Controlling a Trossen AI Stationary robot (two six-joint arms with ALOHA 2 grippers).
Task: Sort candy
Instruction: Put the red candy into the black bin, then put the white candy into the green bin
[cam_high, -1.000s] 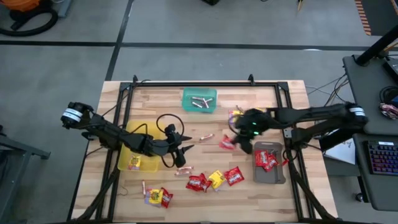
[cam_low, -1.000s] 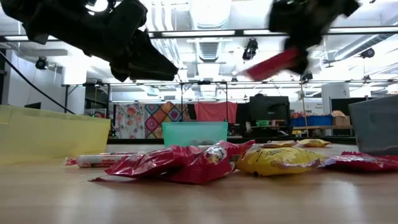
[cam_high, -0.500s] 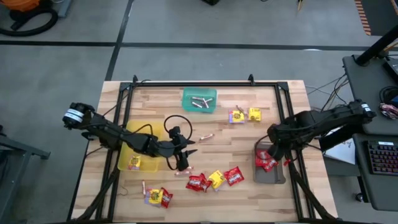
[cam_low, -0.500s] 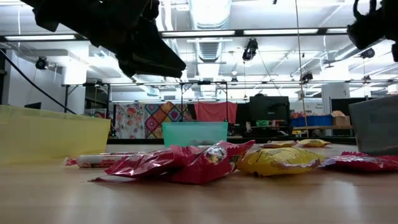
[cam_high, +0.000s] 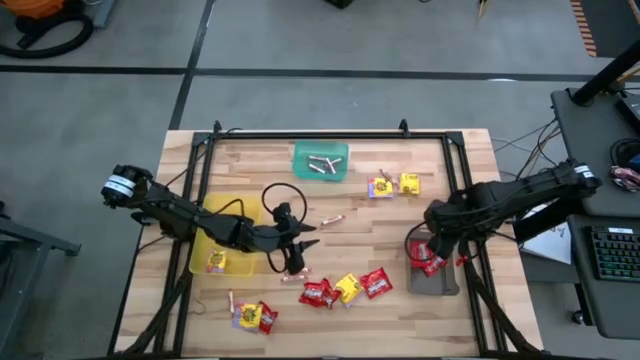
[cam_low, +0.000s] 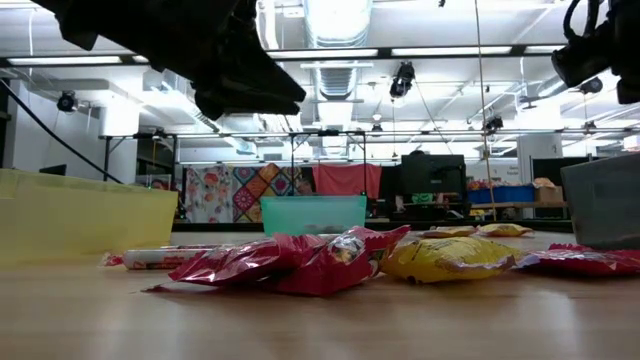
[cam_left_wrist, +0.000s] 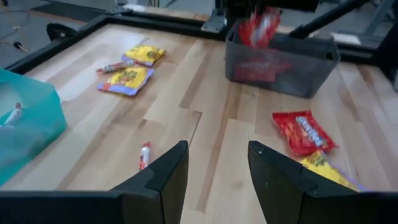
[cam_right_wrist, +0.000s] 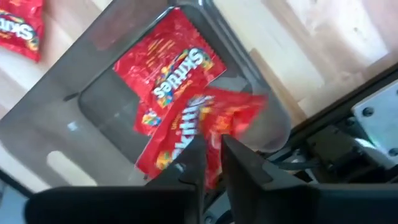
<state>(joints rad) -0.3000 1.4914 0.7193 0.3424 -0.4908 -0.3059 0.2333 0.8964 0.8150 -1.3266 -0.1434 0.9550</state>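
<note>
I should sort the loose roll into the green tray (cam_high: 320, 160) next, so I need to grab the roll by its wrapped middle (cam_high: 333, 220) with my left gripper.
My right gripper (cam_high: 428, 240) hangs over the grey tray (cam_high: 447, 283) at the table's right side, shut on a shiny red candy packet (cam_right_wrist: 205, 124). Another red packet (cam_right_wrist: 171, 71) lies flat in that tray. My left gripper (cam_high: 296, 246) hovers open above the table's middle, beside the yellow tray (cam_high: 222, 215). Loose red and yellow packets (cam_high: 345, 289) lie flat on the wood near the front edge. Two yellow packets (cam_high: 395, 185) lie toward the far side. A pinkish roll (cam_left_wrist: 144, 154) lies ahead of the left fingers. My right gripper pinches the red packet by one end (cam_right_wrist: 210, 138) between its two fingers, which point down from above. The packet hangs below the fingers, lifted clear, over the grey tray and the red packet lying inside it. In the left wrist view the packet (cam_left_wrist: 258, 28) hangs above the tray's rim.
A green tray (cam_high: 321, 163) with several rolls stands at the far middle. The yellow tray holds one packet (cam_high: 216, 262). More packets (cam_high: 255, 317) lie near the front left. A dark frame rail (cam_high: 330, 133) borders the table. Bare wood lies between the two grippers.
My right gripper has carried the red packet from the table's middle toward the right edge and stopped over the grey tray, where it has sunk a little. My left gripper has crept slightly toward the right. The loose candy on the table has stayed put.
</note>
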